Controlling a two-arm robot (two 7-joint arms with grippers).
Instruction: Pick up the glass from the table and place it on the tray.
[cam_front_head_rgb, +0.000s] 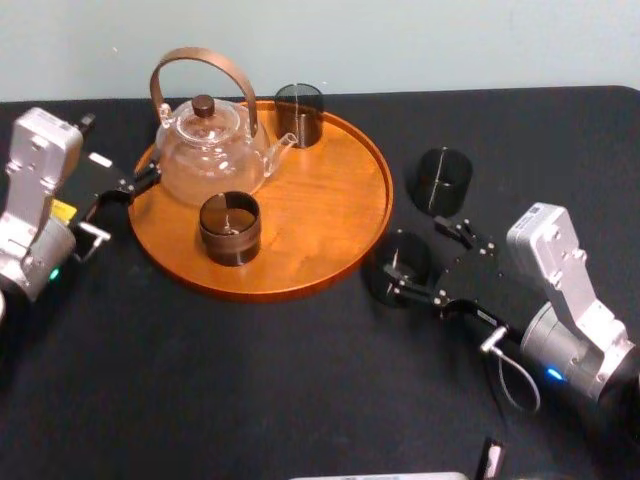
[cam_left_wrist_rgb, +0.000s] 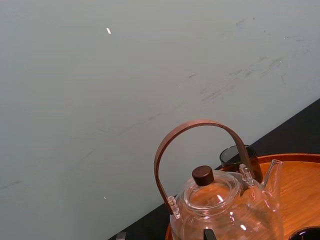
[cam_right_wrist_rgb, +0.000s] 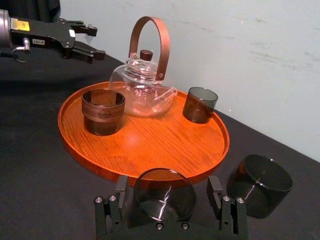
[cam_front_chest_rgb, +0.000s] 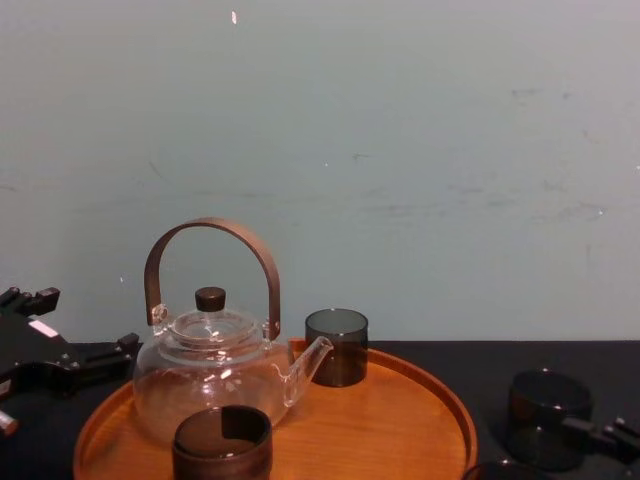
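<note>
My right gripper grabs the dark smoked glass by its round side (cam_right_wrist_rgb: 166, 207) next, to set the glass on the wooden tray (cam_right_wrist_rgb: 150, 145).
A dark smoked glass (cam_front_head_rgb: 400, 268) stands on the black table (cam_front_head_rgb: 250, 380) just off the right rim of the round wooden tray (cam_front_head_rgb: 330, 215). My right gripper (cam_front_head_rgb: 432, 263) is open around it, one finger on each side with gaps showing. In the right wrist view the same glass (cam_right_wrist_rgb: 164, 194) sits between the fingers (cam_right_wrist_rgb: 107, 215), close to the tray (cam_right_wrist_rgb: 150, 145). A second dark glass (cam_front_head_rgb: 441, 180) stands on the table farther back. My left gripper (cam_front_head_rgb: 118, 150) rests open by the tray's left edge, holding nothing.
On the tray stand a clear glass teapot (cam_front_head_rgb: 208, 150) with a brown hoop handle, a brown cup (cam_front_head_rgb: 229, 228) and another dark glass (cam_front_head_rgb: 298, 112). The wall rises right behind the table. The front of the tray's right half is bare wood.
</note>
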